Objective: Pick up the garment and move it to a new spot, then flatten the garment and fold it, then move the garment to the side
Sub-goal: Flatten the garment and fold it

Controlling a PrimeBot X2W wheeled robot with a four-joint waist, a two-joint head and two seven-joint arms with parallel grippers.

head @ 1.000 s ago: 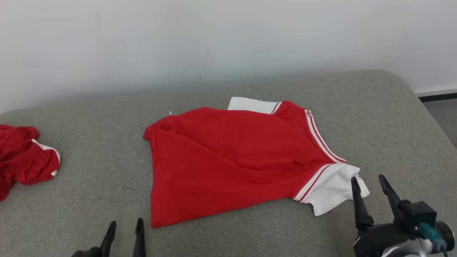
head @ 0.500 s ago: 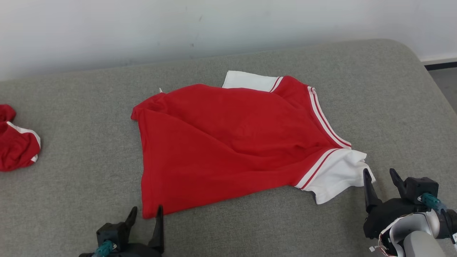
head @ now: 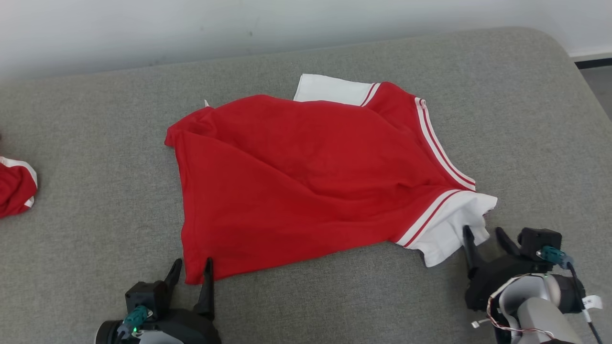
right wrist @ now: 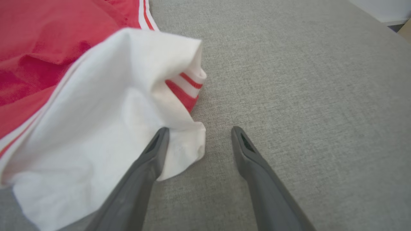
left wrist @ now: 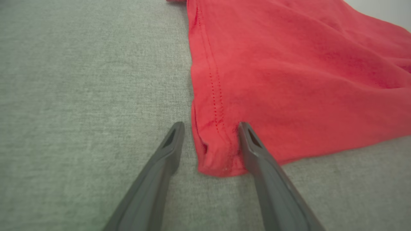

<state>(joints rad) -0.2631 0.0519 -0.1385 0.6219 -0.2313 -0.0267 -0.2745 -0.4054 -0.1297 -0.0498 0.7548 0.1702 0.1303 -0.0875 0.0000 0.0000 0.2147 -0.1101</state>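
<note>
The left gripper grabs the shirt (head: 287,177) by its hem corner (head: 195,274) next, where the shirt's edge puckers up between the gripper's open fingers.
The garment (head: 306,177), a red shirt with white striped sleeves, lies spread on the grey cushioned surface (head: 95,119). My left gripper (head: 193,262) is open at its near left hem corner. In the left wrist view the gripper (left wrist: 210,125) straddles that red corner (left wrist: 215,157), its right finger (left wrist: 257,150) resting on the cloth. My right gripper (head: 482,230) is open at the white sleeve (head: 449,224). In the right wrist view the gripper (right wrist: 200,129) has its left finger (right wrist: 151,154) on the sleeve's (right wrist: 112,106) edge, and a small sleeve tip lies between the fingers.
A second red and white garment (head: 14,186) lies bunched at the far left edge. A pale wall (head: 239,24) runs behind the cushion. The cushion's rounded right corner drops to the floor (head: 600,86) at the upper right.
The head camera has tilted down, shifting the whole picture. My left gripper moved forward to straddle the hem corner. My right gripper moved left onto the white sleeve's edge.
</note>
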